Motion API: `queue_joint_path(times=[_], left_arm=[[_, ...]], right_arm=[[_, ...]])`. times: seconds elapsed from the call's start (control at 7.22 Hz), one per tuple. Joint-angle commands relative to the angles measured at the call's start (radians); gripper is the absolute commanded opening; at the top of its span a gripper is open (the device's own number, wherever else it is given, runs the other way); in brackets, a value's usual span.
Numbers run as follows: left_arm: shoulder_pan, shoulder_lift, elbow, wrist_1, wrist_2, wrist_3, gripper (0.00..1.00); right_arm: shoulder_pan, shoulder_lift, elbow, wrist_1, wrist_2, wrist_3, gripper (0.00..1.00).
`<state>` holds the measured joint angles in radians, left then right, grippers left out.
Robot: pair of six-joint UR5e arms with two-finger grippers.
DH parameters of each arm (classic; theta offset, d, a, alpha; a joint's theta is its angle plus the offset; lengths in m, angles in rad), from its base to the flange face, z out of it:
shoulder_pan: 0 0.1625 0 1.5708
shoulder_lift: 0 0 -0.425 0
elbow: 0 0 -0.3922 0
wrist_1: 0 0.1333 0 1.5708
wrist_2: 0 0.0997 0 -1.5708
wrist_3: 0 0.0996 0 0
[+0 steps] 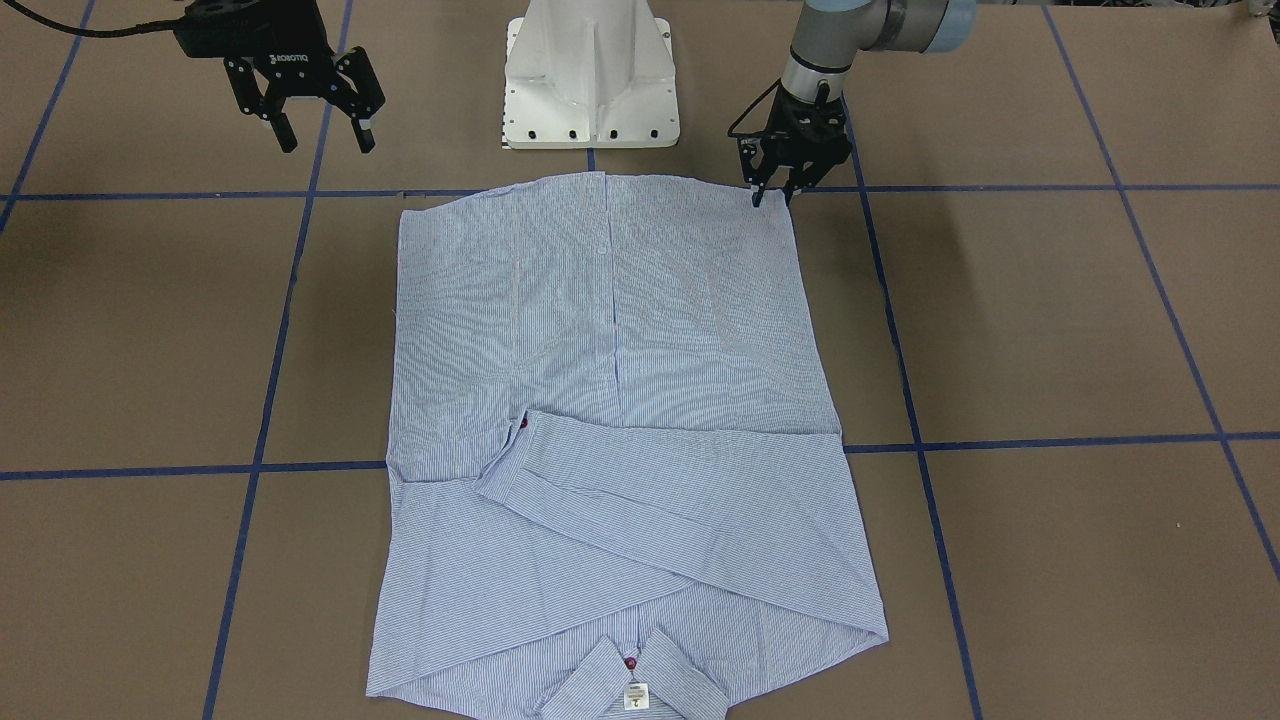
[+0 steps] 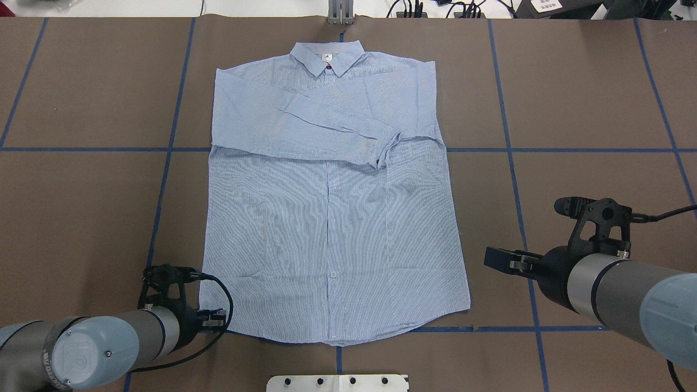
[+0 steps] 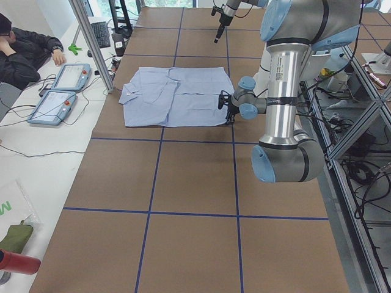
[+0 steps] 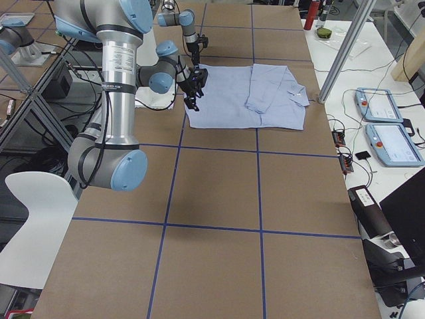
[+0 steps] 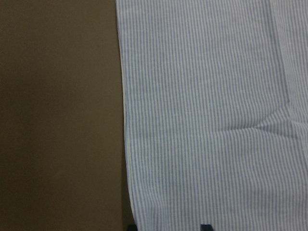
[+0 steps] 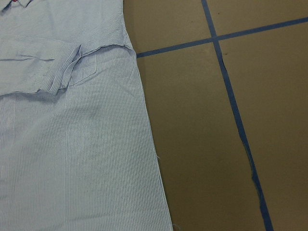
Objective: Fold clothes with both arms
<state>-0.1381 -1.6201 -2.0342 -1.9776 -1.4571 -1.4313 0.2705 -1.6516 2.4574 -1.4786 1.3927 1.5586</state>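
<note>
The robot has to fold the shirt (image 1: 610, 350), so its right gripper should next grab the light blue striped shirt by its hem corner (image 1: 408, 218).
The light blue striped shirt (image 1: 610, 350) lies flat on the brown table, front up and buttoned, with its collar (image 2: 326, 54) at the far side and a sleeve folded across the chest. My left gripper (image 1: 773, 195) is low at the hem's left corner (image 2: 209, 305). In the left wrist view its fingertips (image 5: 206, 226) stand apart, open, over the shirt's edge (image 5: 126, 144). My right gripper (image 1: 325, 140) is open and empty. It hangs above the table, off the shirt's right hem corner (image 2: 465, 305), and also shows in the overhead view (image 2: 490, 257).
The white pedestal base (image 1: 590, 90) stands just behind the hem. Blue tape lines (image 2: 509, 163) cross the brown table. An operator (image 3: 24, 49) and two teach pendants (image 3: 61, 91) sit beyond the collar end.
</note>
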Motion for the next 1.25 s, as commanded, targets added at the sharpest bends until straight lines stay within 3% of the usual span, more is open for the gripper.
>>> queue_joint_path(times=[0.0, 0.28, 0.83, 1.11], left_arm=[[-0.002, 0.002, -0.003, -0.001, 0.003, -0.006, 0.00], [-0.005, 0.002, -0.012, -0.001, 0.003, -0.006, 0.00], [-0.012, -0.003, -0.015, -0.033, 0.004, -0.006, 0.00], [-0.014, -0.003, -0.036, -0.035, 0.007, -0.008, 0.00]], right_arm=[[-0.002, 0.000, 0.000, 0.000, 0.000, 0.000, 1.00], [-0.020, -0.010, -0.012, 0.039, -0.001, 0.003, 1.00], [-0.059, -0.161, -0.161, 0.431, -0.055, 0.023, 0.99], [-0.101, -0.171, -0.228, 0.477, -0.130, 0.102, 0.89]])
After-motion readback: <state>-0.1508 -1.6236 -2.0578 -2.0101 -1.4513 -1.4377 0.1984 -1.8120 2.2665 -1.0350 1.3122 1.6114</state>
